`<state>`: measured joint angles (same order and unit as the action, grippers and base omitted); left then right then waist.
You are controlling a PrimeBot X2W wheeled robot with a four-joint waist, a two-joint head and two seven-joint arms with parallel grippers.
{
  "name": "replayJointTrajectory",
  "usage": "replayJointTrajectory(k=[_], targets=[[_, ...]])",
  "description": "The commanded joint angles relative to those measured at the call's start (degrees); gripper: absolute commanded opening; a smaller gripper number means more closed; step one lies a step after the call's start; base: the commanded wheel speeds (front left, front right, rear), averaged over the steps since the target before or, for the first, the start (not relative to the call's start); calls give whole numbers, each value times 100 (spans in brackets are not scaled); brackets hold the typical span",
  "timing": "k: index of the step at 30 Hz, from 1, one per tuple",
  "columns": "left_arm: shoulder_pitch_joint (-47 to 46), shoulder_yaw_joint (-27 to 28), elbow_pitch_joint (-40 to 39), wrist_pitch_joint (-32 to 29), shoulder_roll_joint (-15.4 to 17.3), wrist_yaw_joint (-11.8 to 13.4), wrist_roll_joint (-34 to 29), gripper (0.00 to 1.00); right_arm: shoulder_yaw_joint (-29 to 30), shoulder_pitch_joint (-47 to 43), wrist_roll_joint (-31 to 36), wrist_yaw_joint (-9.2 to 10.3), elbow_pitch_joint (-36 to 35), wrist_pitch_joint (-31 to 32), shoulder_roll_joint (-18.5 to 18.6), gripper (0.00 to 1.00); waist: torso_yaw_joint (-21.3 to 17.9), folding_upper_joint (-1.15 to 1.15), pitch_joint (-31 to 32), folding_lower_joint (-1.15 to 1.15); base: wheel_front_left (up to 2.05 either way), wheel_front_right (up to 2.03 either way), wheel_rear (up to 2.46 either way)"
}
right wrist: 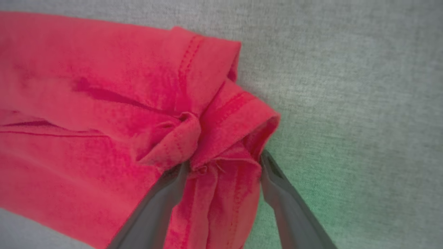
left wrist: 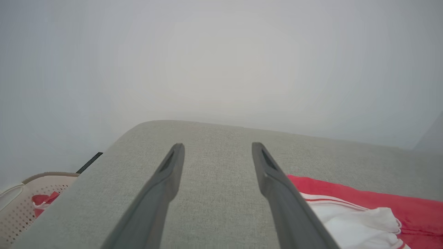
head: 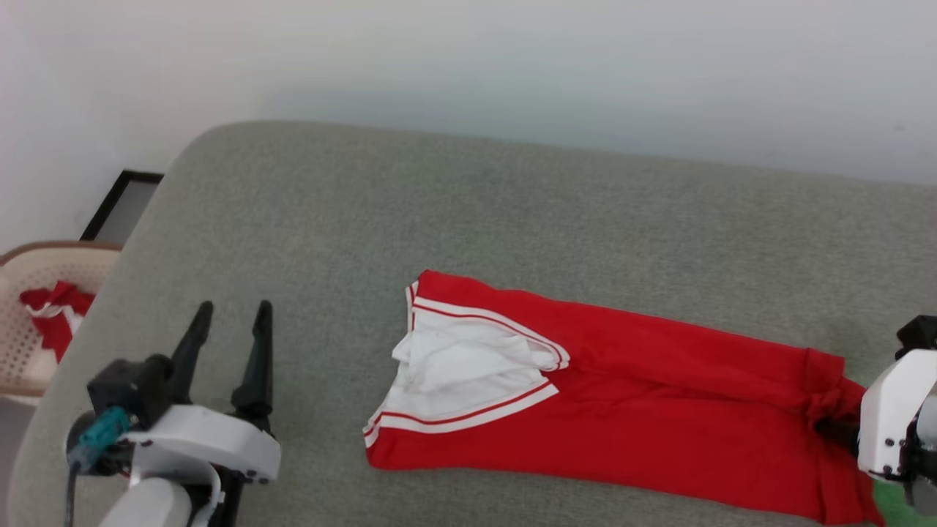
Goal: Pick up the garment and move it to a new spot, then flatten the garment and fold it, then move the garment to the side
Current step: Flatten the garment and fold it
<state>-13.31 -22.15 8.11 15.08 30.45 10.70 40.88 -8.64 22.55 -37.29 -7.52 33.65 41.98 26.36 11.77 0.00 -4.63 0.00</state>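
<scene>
Next, the right gripper grips the jersey by its bunched red hem (head: 830,405). Then it folds the long strip (head: 632,413) over on itself.
The garment (head: 659,410) is a red jersey lying folded into a long strip on the grey padded surface (head: 439,197). Its white sleeves with red-and-white stripe trim are tucked at its left end. My left gripper (head: 230,315) stands open to the left of the garment, apart from it, with nothing between its fingers (left wrist: 218,147). The garment's trimmed end (left wrist: 363,204) lies to its right. My right gripper (right wrist: 224,162) is at the garment's right end (right wrist: 104,103), jaws spread wide on either side of a bunched red hem. Its white wrist body (head: 889,417) sits at the right edge.
A pale perforated basket (head: 36,293) holding red and white cloth stands off the surface's left edge, also in the left wrist view (left wrist: 38,193). A black-framed panel (head: 121,205) leans behind it. A white wall runs along the back.
</scene>
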Motion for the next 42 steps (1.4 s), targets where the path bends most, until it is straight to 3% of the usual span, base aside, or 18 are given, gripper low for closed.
replayJointTrajectory(k=[1,3,4,5,15,24,31,38,42], targets=[[118,196,-25,3,-159,-129,-186,100,-49,44,18,6,161,39,-106,100,113,0,-128,0,0,0,0],[272,410,28,3,-346,-246,-349,100,-126,67,32,6,330,95,-165,100,143,0,-175,0,0,0,0],[304,512,29,3,-449,-320,-427,100,-200,75,6,6,381,126,-211,93,159,0,-198,0,0,0,0],[334,605,21,3,-555,-394,-492,100,-280,84,-36,2,396,144,-237,0,175,0,-221,0,0,0,0],[688,1408,10,4,-1196,-942,-1110,100,-649,191,-502,4,237,179,12,0,185,0,-321,0,0,0,0],[802,1846,60,3,-1504,-1278,-1428,100,-528,287,-577,22,316,-83,705,0,97,0,-296,0,0,0,0],[846,2001,155,3,-1726,-1541,-1638,100,-238,464,-466,10,839,-284,1308,0,11,0,-270,0,0,0,0],[870,2101,258,3,-1811,-1652,-1691,100,-370,601,-413,7,880,-298,1399,0,-109,0,-187,0,0,0,0],[936,2138,348,3,-1831,-1690,-1702,100,-609,498,-758,6,291,-160,1271,0,-195,0,-42,0,0,0,0]])
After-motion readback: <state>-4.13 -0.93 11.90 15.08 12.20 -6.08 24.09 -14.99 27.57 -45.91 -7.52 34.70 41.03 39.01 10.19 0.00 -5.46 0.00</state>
